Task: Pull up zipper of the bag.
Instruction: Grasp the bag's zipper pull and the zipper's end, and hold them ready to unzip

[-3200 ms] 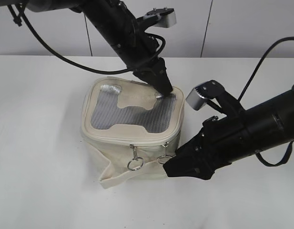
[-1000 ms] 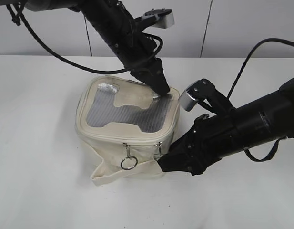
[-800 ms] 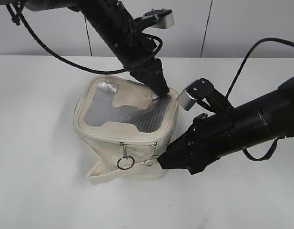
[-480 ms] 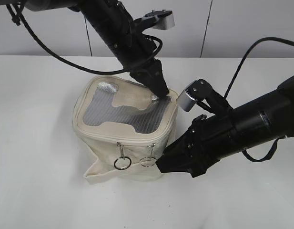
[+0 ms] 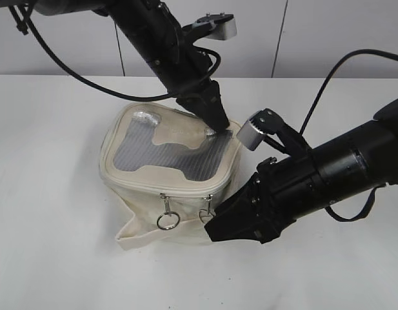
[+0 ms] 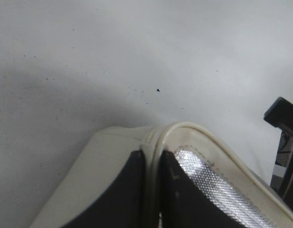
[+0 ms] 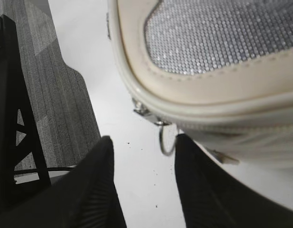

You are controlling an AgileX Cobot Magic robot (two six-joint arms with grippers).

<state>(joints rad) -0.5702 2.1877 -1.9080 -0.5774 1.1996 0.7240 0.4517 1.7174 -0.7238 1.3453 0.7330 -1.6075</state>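
The second ring pull has its slider (image 5: 209, 199) close against the bag's rim. My right gripper will next grab the second ring pull's hanging lower curve (image 5: 204, 221).
The cream bag (image 5: 147, 205) stands mid-table, its mesh top (image 5: 186, 158) facing up. Along the front rim runs the zipper (image 5: 161, 188), from which two ring pulls hang; the left ring (image 5: 164, 221) hangs free. My left gripper (image 5: 218, 125) is at the bag's back right corner; in the left wrist view it (image 6: 152, 190) is shut on the cream rim (image 6: 184, 130). My right gripper (image 5: 210, 227) is low at the front right corner. In the right wrist view it (image 7: 145, 140) is open, with the right ring pull (image 7: 166, 141) between the fingers, close to the right finger (image 7: 208, 190).
A flat cream strap (image 5: 142, 234) trails from the bag's front lower left onto the white table (image 5: 50, 194). A grey wall (image 5: 328, 39) stands behind. The right arm's cable (image 5: 328, 90) loops above the table at the right.
The bag has shifted a little left, still pinched by the left gripper. My right gripper has moved left, closer to the right ring pull.
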